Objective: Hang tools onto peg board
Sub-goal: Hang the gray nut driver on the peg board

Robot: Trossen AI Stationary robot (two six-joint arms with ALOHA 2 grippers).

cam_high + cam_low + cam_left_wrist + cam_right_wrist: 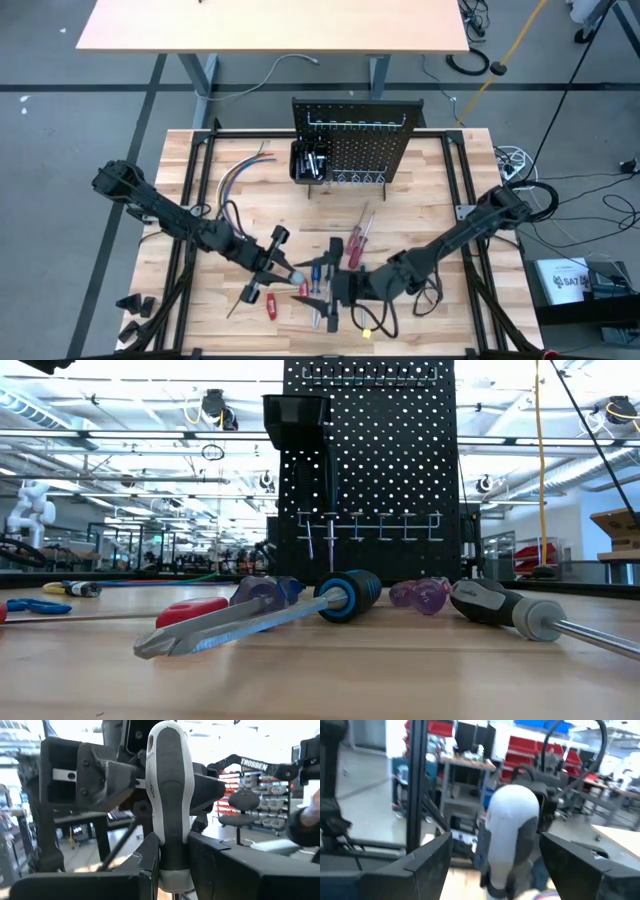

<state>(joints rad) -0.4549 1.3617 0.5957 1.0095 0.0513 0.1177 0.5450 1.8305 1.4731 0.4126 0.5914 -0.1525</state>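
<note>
I need to grab the bare handle toward its butt end with my right gripper next, because my left gripper's fingers already cover the screwdriver's narrow neck.
My left gripper [287,270] is near the table's front middle, shut on a screwdriver with a white and grey handle [170,785]. My right gripper [322,290] faces it from the right and is open. Its fingers stand on either side of the handle's rounded butt end [512,825] with gaps showing. Other tools lie on the table: a blue-black screwdriver [345,598], a red handle [190,610], a purple handle [420,593] and a black-grey handle [500,605]. The black peg board [355,135] stands upright at the far middle with a bin [308,162] on its front. Neither gripper shows in the low view. My left gripper pinches the handle's narrow neck [172,862], near the shaft end, between its two fingers. The handle runs on past the fingertips, its butt end toward my right gripper. The shaft is hidden below the fingers. It seems held clear of the tabletop.
Two red screwdrivers [355,240] lie between the grippers and the peg board, and a red-handled tool [270,305] lies near the front edge. A bundle of coloured wires [240,172] lies at the far left. Metal hooks [370,525] line the board's lower row.
</note>
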